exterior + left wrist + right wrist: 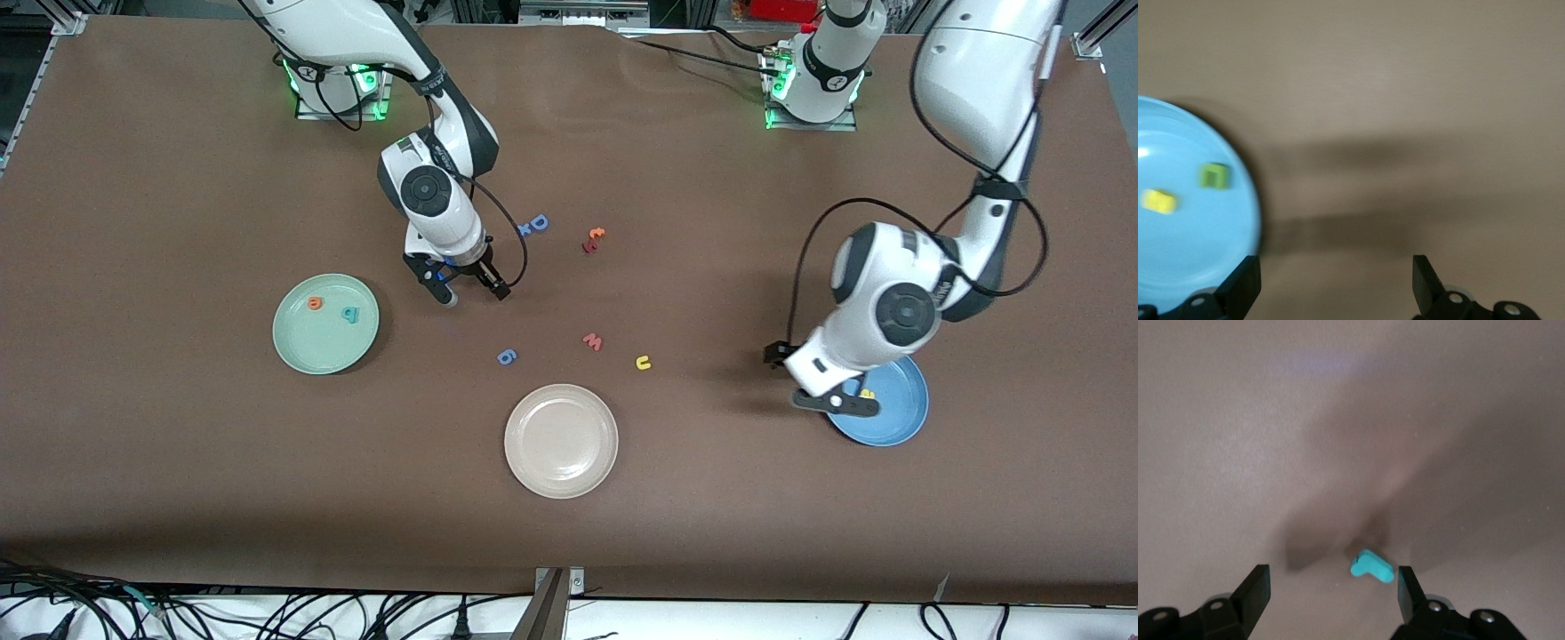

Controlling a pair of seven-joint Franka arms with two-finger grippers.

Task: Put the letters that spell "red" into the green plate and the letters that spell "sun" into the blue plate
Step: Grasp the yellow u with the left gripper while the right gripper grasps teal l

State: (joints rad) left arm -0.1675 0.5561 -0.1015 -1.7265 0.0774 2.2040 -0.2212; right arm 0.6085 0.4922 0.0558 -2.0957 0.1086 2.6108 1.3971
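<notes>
My left gripper needs to grab the yellow "u" by its curved bottom and open ends next, to spell "sun" in the blue plate (889, 413) (1198, 240).
The green plate (325, 323) holds the orange "e" (315, 303) and the teal "d" (352, 313). My right gripper (476, 295) (1331, 580) hangs open, low over the bare table beside that plate. The thin teal "r" (1371, 566) lies on the table between its fingers, close to one of them. The blue plate (889, 413) (1198, 240) holds the yellow "s" (867, 392) (1159, 201) and the dark green "n" (1214, 176). My left gripper (811, 384) (1336, 267) stands open and empty over that plate's rim. The yellow "u" (643, 362) lies on the table between the plates.
A cream-white plate (561, 440) sits nearest the front camera. A pink "w" (593, 341) and a blue "g" (506, 356) lie loose mid-table. A blue "D" (535, 224) and small orange and red letters (594, 238) lie farther from the camera.
</notes>
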